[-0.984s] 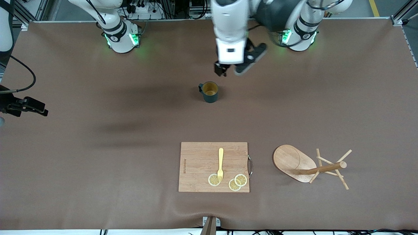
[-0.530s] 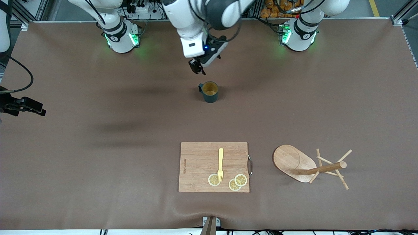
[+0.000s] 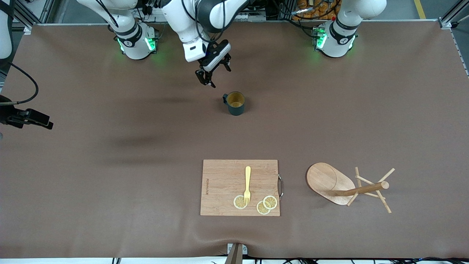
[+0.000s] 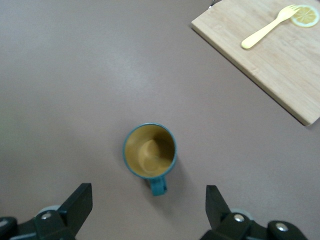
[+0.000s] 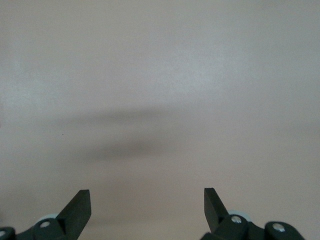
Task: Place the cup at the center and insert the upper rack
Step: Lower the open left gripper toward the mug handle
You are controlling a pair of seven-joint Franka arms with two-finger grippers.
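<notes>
I should next take the cup by its handle (image 3: 225, 98) with my left gripper, so that the cup's opening stays free to go onto the upper rack.
The cup (image 3: 235, 103) is a dark teal mug with a tan inside. It stands upright on the brown table, and in the left wrist view its handle points toward the cup (image 4: 150, 150) side facing my fingers. My left gripper (image 3: 214, 73) hangs open over bare table just beside the cup, empty, with wide-apart fingertips (image 4: 82, 197). The upper rack (image 3: 348, 187), a light wooden mug tree, stands upright on its base near the front edge, toward the left arm's end. My right gripper (image 5: 147, 200) is open and empty over bare table at the right arm's end.
A wooden cutting board (image 3: 240, 187) lies near the front edge, nearer to the camera than the cup. It carries a yellow fork (image 3: 247, 183) and lemon slices (image 3: 266, 204). The rack stands beside it.
The left arm has swung toward the right arm's end, and its gripper now sits lower beside the cup. Cup, rack and board have not moved.
</notes>
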